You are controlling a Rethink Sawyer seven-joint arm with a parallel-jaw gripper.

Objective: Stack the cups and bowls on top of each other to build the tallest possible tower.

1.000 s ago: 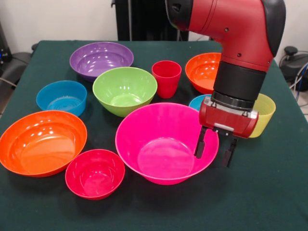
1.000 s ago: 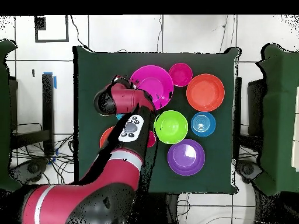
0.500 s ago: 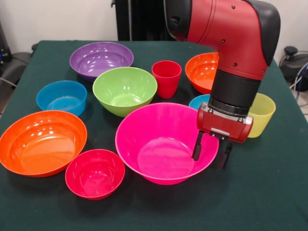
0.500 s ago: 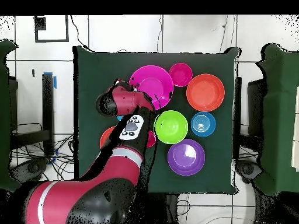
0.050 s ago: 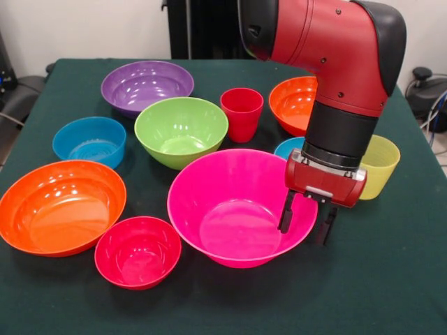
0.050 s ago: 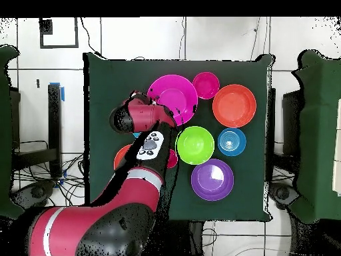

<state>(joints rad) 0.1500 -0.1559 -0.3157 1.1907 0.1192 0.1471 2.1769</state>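
Note:
I will grab the large pink bowl by its rim [image 5: 309, 216] with my gripper next. Then it can go onto the green bowl [image 5: 181, 129] and start the tallest tower.
My gripper [image 5: 306, 220] is open and straddles the right rim of the large pink bowl [image 5: 234, 209]: one finger hangs inside the bowl, the other outside. In the overhead view the arm hides the gripper beside the pink bowl [image 6: 174, 93]. Around it stand the green bowl [image 5: 181, 129], purple bowl [image 5: 147, 84], blue bowl [image 5: 89, 139], wide orange bowl [image 5: 59, 206] and small red-pink bowl [image 5: 137, 251]. The red cup [image 5: 242, 112] is upright behind the pink bowl. The yellow cup [image 5: 380, 164] shows behind my wrist. No tower is in view; every piece stands singly.
A second orange bowl [image 5: 293, 101] sits far right, half behind the arm. A small blue bowl [image 5: 286, 148] peeks out beside the gripper body. The dark green tablecloth [image 5: 391, 279] covers the table. Chairs and cables surround the table [image 6: 93, 67].
Over the last second the gripper shifted slightly left, toward the pink bowl's rim. It stays open. No bowl or cup has moved.

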